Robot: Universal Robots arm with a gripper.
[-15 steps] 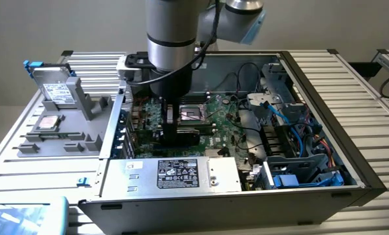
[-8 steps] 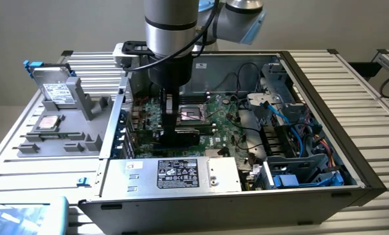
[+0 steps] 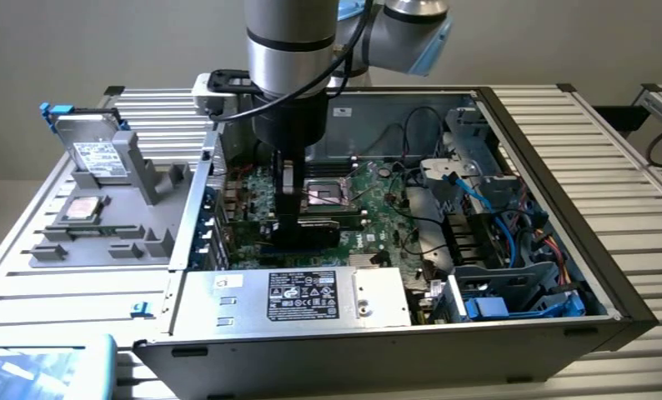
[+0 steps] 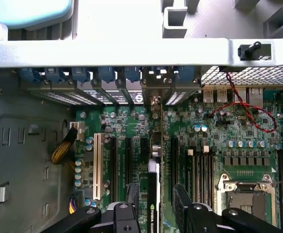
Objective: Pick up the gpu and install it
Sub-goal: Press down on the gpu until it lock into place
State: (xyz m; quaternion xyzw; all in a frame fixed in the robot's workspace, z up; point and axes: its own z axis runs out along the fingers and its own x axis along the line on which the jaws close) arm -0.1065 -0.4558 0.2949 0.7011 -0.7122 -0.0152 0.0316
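Observation:
The GPU already stands at its slot inside the case, so my gripper needs to close next and press down on the GPU's long top edge to lock it into place.
The gpu stands on edge in a motherboard slot inside the open computer case, its green board and black cooler face running back to the silver bracket at the case's rear wall. My gripper is open and straddles the card, one black finger on each side, with a small gap between each and the card. In the exterior view the gripper reaches straight down into the middle of the case, and the gpu shows as a dark block just below it.
The CPU socket lies close beside the gripper. A silver power supply fills the case's near corner. Drive cages with blue cables stand on the exterior view's right. A grey tray with a hard drive sits left of the case.

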